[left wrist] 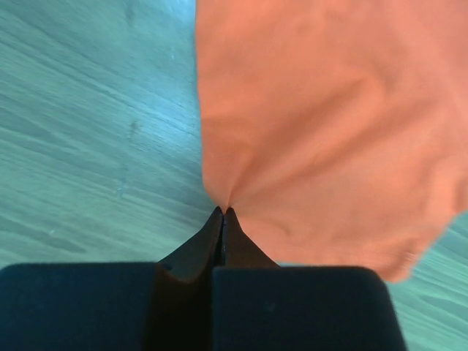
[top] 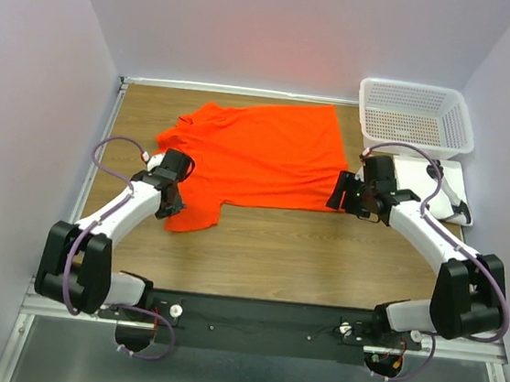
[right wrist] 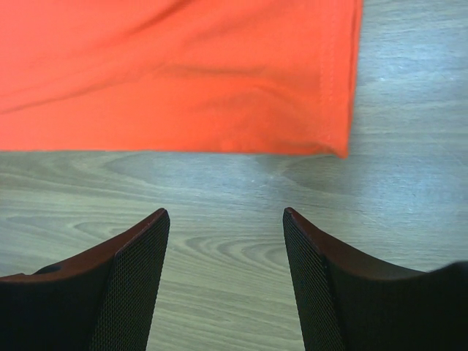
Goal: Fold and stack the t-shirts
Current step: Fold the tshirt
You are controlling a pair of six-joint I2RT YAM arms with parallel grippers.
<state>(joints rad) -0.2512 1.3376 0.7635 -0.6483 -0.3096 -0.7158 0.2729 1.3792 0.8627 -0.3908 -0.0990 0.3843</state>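
Observation:
The right gripper grips the t-shirt's near hem corner next, opposite the held sleeve, to fold the t-shirt's near edge over.
One bright orange-red t-shirt lies spread flat on the wooden table, collar to the left and hem to the right. My left gripper is at its near-left sleeve. In the left wrist view this gripper is shut on the edge of the t-shirt, and the fabric puckers at the tips. My right gripper stands at the near-right hem corner. In the right wrist view it is open over bare wood, a little short of the t-shirt's hem corner, with nothing between its fingers.
A white mesh basket stands at the back right. In front of it lies a folded white cloth with dark patches, partly under the right arm. Grey walls enclose the table on three sides.

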